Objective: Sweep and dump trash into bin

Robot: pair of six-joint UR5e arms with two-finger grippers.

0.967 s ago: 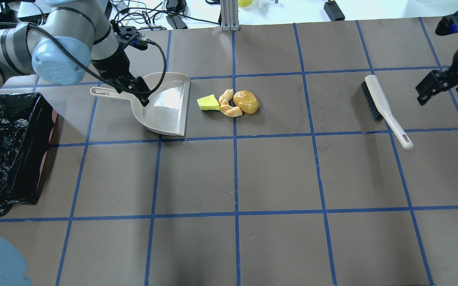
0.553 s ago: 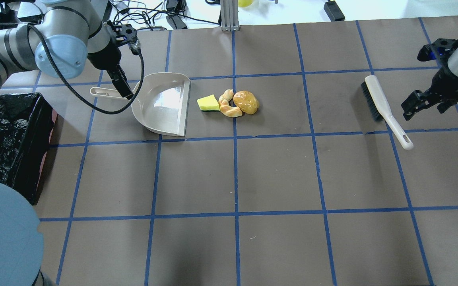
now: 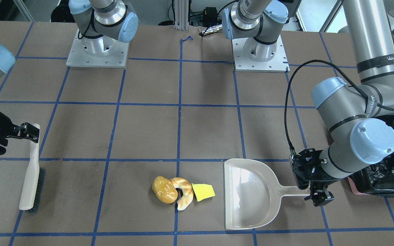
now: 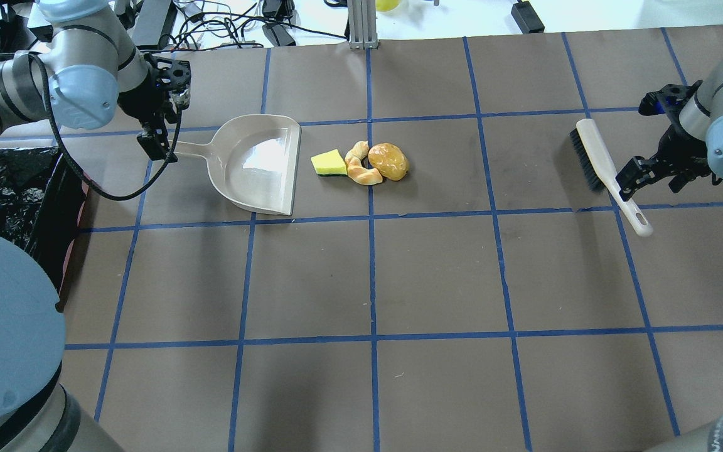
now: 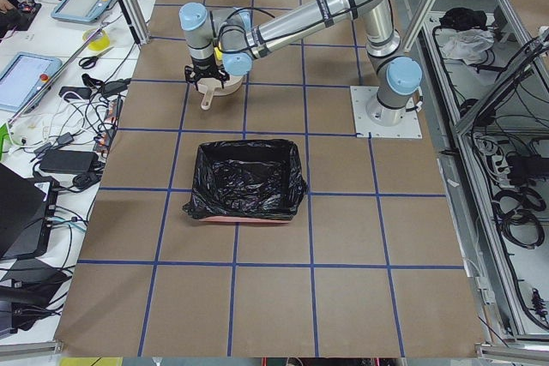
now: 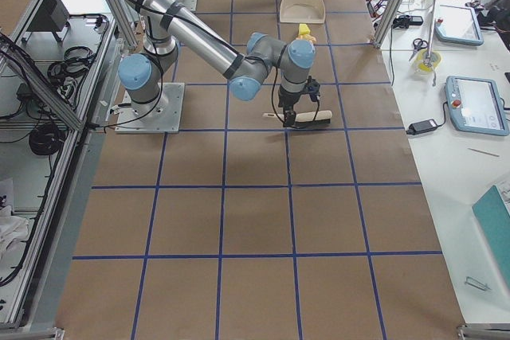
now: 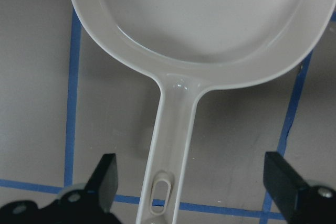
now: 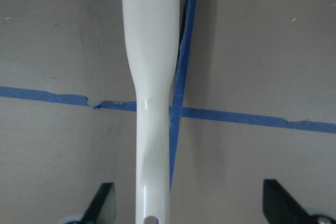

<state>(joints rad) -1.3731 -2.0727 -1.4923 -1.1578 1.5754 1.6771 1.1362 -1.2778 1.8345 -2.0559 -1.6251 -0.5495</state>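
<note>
My right gripper's fingers hover above the brush's white handle (image 3: pixel 34 151), one much nearer the handle, so lowering and centering come next, before closing on the brush.
The trash lies together on the brown table: a golden-brown potato-like lump (image 4: pixel 388 161), a tan croissant-like piece (image 4: pixel 361 166) and a yellow sponge wedge (image 4: pixel 329 163). The beige dustpan (image 4: pixel 261 163) lies flat just left of them, its mouth toward them. My left gripper (image 4: pixel 157 145) is open and straddles the end of the dustpan handle (image 7: pixel 168 171) without closing on it. The white brush (image 4: pixel 594 157) lies far right. My right gripper (image 4: pixel 628 179) is open over the brush handle (image 8: pixel 152 103). The black-bagged bin (image 4: pixel 4 201) stands at the left edge.
Blue tape lines grid the table. Cables and power bricks (image 4: pixel 273 31) lie beyond the far edge, and a metal post (image 4: pixel 361 25) stands there. My left arm's elbow (image 4: pixel 4 326) fills the near left corner of the overhead view.
My left gripper has moved left from the dustpan's neck to the end of its handle. My right gripper has come down and in from the far right onto the brush handle.
</note>
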